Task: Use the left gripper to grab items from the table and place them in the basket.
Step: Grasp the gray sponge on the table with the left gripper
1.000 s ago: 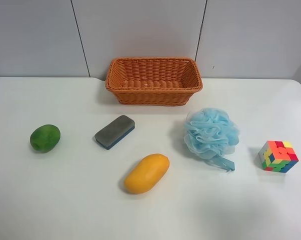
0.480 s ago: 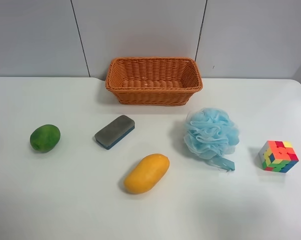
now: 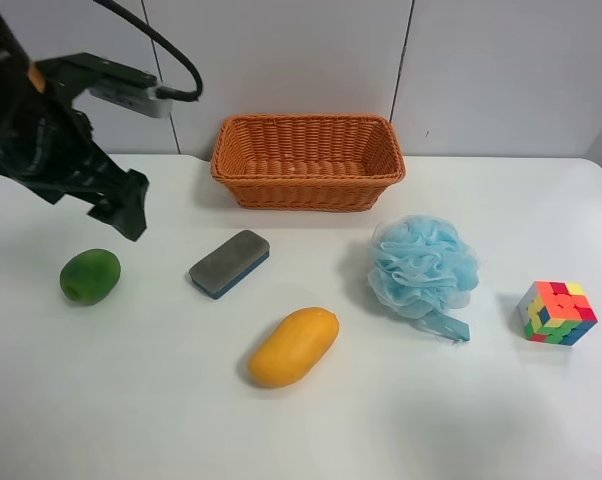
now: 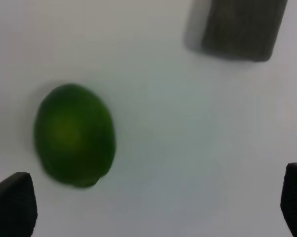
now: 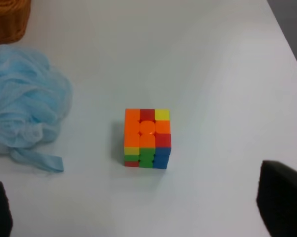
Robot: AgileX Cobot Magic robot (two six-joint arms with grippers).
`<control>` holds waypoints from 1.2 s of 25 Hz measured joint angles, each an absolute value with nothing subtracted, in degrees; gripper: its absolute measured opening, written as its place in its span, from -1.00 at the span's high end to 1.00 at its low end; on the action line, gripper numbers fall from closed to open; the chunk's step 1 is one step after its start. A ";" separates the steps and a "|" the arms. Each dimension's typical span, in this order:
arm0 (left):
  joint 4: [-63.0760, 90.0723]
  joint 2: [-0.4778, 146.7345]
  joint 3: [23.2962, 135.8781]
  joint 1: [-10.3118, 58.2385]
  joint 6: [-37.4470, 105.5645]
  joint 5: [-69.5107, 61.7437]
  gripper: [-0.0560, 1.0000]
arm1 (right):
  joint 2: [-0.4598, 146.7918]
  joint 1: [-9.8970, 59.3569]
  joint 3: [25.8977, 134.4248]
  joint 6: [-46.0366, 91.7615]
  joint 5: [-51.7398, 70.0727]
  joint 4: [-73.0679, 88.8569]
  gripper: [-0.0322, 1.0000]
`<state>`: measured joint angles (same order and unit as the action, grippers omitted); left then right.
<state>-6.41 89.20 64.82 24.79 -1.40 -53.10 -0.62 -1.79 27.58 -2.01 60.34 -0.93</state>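
Observation:
I should grab the grey-topped eraser block by its middle point(image 3: 229, 263) with my left gripper next. Then I can put it in the wicker basket point(image 3: 307, 190).
My left gripper point(image 3: 129, 208) hangs open above the table point(image 3: 131, 410), up and right of the green mango point(image 3: 90, 276) and left of the grey-topped eraser block point(image 3: 230, 263). The left wrist view shows the gripper point(image 4: 153, 207) open, with the mango point(image 4: 74, 136) and the eraser point(image 4: 242, 29) below it. The wicker basket point(image 3: 307, 190) stands at the back. The yellow mango point(image 3: 293, 346), blue pouf point(image 3: 422, 266) and multicoloured cube point(image 3: 555, 312) lie on the table. My right gripper point(image 5: 141, 205) is open outside the exterior high view, facing the cube point(image 5: 147, 138) and the pouf point(image 5: 25, 103).
A grey panelled wall point(image 3: 281, 60) stands behind the table. A black cable point(image 3: 166, 45) loops above the left arm. The table's edge point(image 5: 286, 44) runs across the upper right corner of the wrist view that shows the cube.
The left arm has come into the exterior high view from the left and now hangs over the table near the green mango. The items have not moved.

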 joint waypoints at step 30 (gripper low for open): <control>0.45 115.87 70.31 28.90 0.00 -32.57 -0.99 | -0.62 -1.79 27.58 -2.01 60.34 -0.93 -0.99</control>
